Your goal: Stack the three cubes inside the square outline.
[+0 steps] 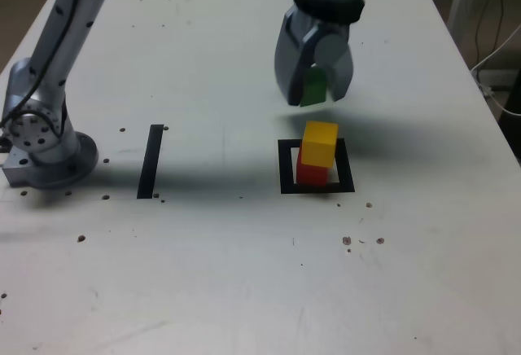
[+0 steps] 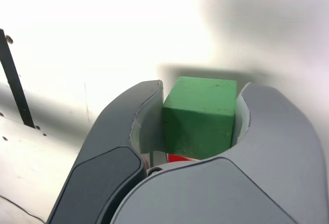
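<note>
My gripper should move the green cube (image 1: 313, 88) about 4 cm up and about 12 cm across, over the yellow cube, before releasing it. The green cube still hangs behind the yellow cube and too low to be set on its top.
My gripper (image 1: 314, 93) hangs above the table, shut on the green cube (image 1: 313, 88), just behind the square outline (image 1: 285, 168). In the wrist view the green cube (image 2: 201, 116) sits squeezed between both grey jaws of the gripper (image 2: 198, 113). Inside the outline the yellow cube (image 1: 319, 143) rests on the red cube (image 1: 310, 173), turned slightly against it. A sliver of the red cube (image 2: 180, 157) shows under the green one in the wrist view.
A straight black tape strip (image 1: 151, 160) lies at the exterior view's left of the outline, also seen as the strip (image 2: 15, 85). The arm's base (image 1: 41, 143) stands at the far left. Small screw holes dot the white table (image 1: 244, 273).
</note>
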